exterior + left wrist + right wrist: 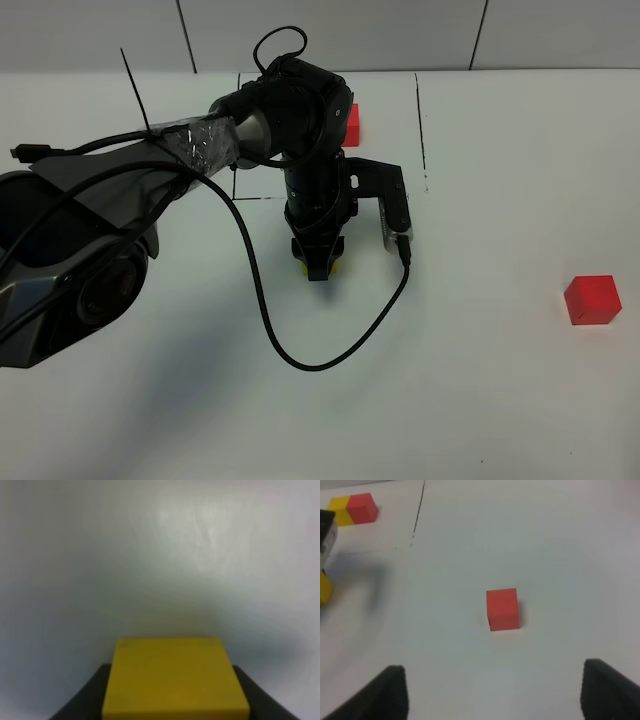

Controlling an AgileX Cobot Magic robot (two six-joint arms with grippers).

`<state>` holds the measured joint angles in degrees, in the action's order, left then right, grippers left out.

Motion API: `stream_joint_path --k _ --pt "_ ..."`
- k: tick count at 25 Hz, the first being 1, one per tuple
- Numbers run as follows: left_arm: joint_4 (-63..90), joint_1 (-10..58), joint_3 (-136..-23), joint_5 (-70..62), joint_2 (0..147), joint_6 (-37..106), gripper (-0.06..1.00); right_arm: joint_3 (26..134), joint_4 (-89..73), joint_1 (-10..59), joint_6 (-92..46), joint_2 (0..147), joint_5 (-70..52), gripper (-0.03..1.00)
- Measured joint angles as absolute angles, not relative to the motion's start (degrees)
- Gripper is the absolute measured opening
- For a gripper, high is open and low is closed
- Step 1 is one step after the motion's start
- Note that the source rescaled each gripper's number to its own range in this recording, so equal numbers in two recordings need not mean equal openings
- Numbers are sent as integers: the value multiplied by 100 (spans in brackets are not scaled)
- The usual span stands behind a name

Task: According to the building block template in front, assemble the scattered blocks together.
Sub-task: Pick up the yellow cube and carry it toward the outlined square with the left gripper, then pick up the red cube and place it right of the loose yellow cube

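The yellow cube's lower edge (335,271) rests flat on the white table, so it is now time for my left gripper to open.
The template is a yellow-red joined pair inside black lines; in the high view only its red cube (348,122) shows behind my left arm, and the right wrist view shows the whole pair (352,509). My left gripper (318,262) points down at the table's middle, shut on the loose yellow cube (318,268), which fills the space between its dark fingers (87,697) in the left wrist view (172,675). The loose red cube (592,300) sits alone at the right. My right gripper (495,695) is open, with the red cube (503,609) ahead of it, untouched.
A black cable (300,362) loops from the left arm over the table in front of the gripper. Thin black drawn lines (421,120) mark the template area at the back. The left arm's wrist camera block (392,205) hangs beside the gripper.
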<state>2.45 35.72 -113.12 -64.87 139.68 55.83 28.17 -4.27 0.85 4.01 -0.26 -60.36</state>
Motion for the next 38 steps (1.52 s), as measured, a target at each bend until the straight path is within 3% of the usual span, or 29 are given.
stream_joint_path --k 5,8,16,19,27,38 --pt "245 3572 -11312 -6487 13968 5633 0 2817 -427 85 401 -26 -6036 48" --pt "245 3572 -11312 -6498 13968 5638 9 2817 -427 85 401 -26 -6036 48" --pt "250 3572 -11312 -6605 13802 5595 86 2817 -427 85 407 -26 -6036 48" --pt "250 3572 -11312 -6617 13443 5347 96 2817 -427 85 407 -26 -6036 48" --pt "-231 3231 -11225 -6333 12380 3510 100 2817 -427 85 407 -26 -6036 48" --pt "-465 1605 -9822 -6253 10775 2178 100 2817 -427 85 407 -26 -6036 48"
